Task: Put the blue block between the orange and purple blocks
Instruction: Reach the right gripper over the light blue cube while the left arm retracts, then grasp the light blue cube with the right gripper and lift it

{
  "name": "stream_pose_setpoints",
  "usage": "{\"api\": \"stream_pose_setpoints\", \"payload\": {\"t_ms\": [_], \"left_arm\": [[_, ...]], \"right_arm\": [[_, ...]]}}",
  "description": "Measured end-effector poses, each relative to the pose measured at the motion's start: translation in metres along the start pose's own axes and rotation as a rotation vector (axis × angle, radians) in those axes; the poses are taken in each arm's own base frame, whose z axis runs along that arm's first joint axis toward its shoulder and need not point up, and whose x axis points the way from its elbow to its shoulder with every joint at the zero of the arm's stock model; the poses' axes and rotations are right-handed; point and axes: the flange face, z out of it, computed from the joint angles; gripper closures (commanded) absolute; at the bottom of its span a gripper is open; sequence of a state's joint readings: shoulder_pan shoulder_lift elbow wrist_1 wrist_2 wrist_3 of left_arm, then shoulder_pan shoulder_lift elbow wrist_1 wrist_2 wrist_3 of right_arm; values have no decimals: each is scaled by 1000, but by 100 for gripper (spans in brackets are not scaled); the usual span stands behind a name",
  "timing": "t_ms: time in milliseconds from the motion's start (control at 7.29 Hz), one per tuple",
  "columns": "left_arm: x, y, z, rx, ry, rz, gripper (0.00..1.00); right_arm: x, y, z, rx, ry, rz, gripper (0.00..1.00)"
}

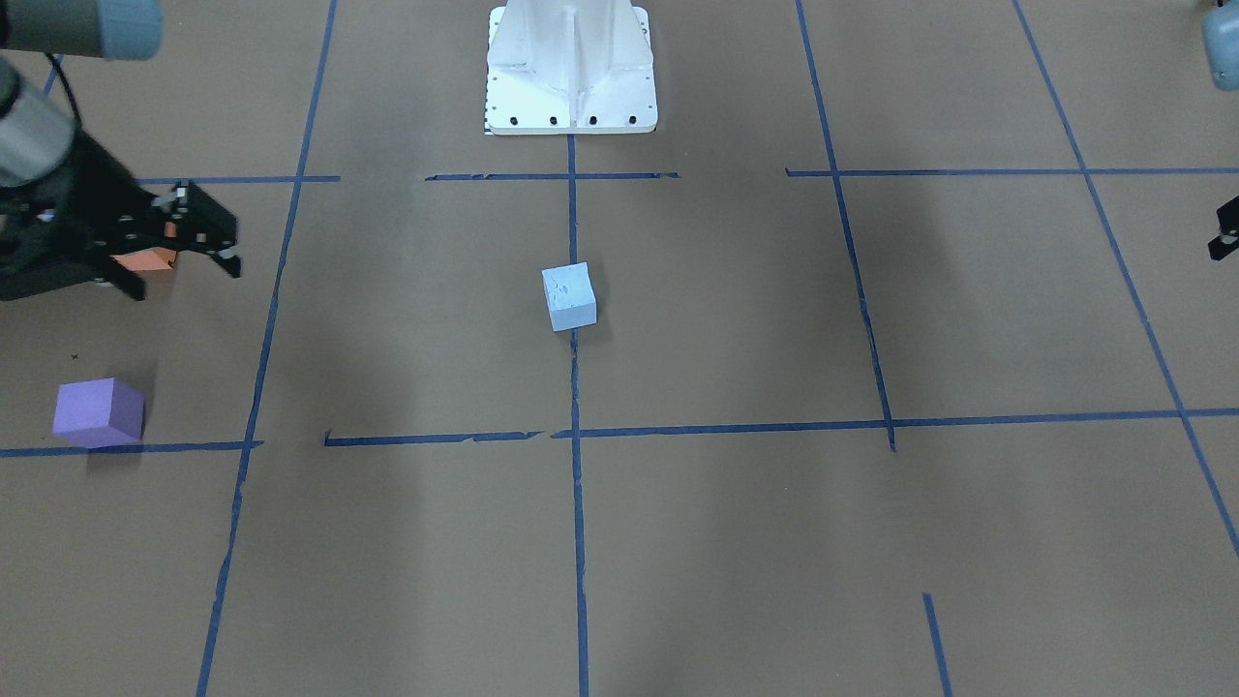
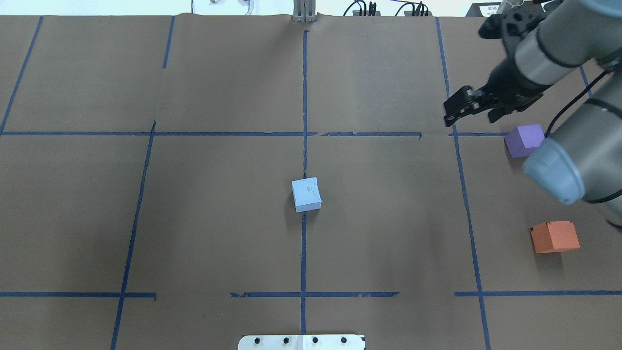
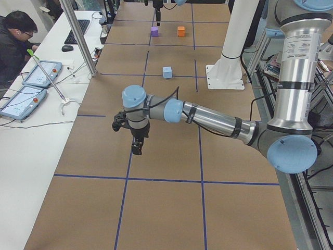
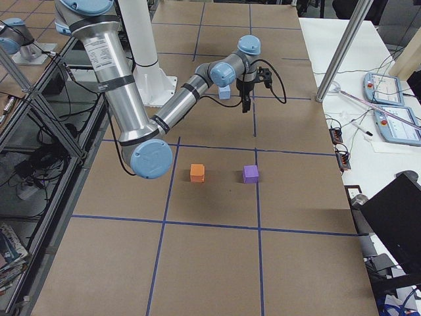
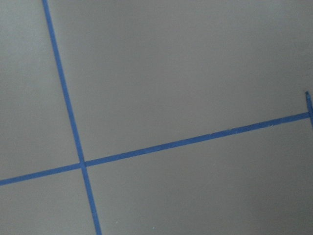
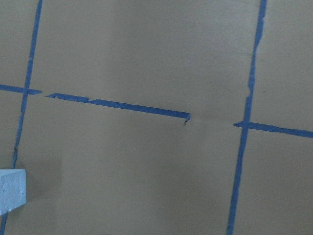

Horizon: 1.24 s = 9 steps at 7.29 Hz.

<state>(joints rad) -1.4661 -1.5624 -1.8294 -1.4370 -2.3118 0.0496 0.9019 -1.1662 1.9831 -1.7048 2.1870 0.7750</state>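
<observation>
My right gripper is going to fill the gap between the orange and purple blocks, so next it will pick up the light blue block by its upper part [image 1: 568,283] [image 6: 12,178].
The light blue block [image 2: 306,194] sits on the table's centre line; it also shows in the front view [image 1: 569,297], and its corner shows at the lower left of the right wrist view [image 6: 11,191]. The purple block [image 2: 524,140] and the orange block [image 2: 554,236] stand apart on the robot's right side, with bare paper between them. My right gripper [image 2: 470,118] is open and empty, hovering near the purple block, far right of the blue block. In the front view [image 1: 184,276] it partly hides the orange block [image 1: 145,259]. My left gripper [image 3: 136,146] hovers far left; I cannot tell whether it is open.
The brown paper table is marked with a blue tape grid [image 2: 303,131]. The robot's white base [image 1: 571,68] stands at the near middle edge. An operator [image 3: 15,36] sits at a side desk with tablets [image 3: 23,99].
</observation>
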Motion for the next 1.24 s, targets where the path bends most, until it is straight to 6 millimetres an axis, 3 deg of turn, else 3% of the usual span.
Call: {"api": "stream_pose_setpoints", "payload": {"t_ms": [275,549,686,961,1235], "left_arm": [[-19,23,10,-16,6,-14,0],[-21,26,11,-19,8,-17,0],[-21,25,11,-18,8,-17,0],[-20,23,10,-15,8,-18,0],[-20,22,10,-15,8,-19,0]], "right_arm": [[-105,22,53,2,28,7,0],[-197,15,103,12,72,17,0],[-231,8,118,7,86,14,0],[-266,-1,142,-8,98,-6,0],[-275,0,179,-9,85,-36,0]]}}
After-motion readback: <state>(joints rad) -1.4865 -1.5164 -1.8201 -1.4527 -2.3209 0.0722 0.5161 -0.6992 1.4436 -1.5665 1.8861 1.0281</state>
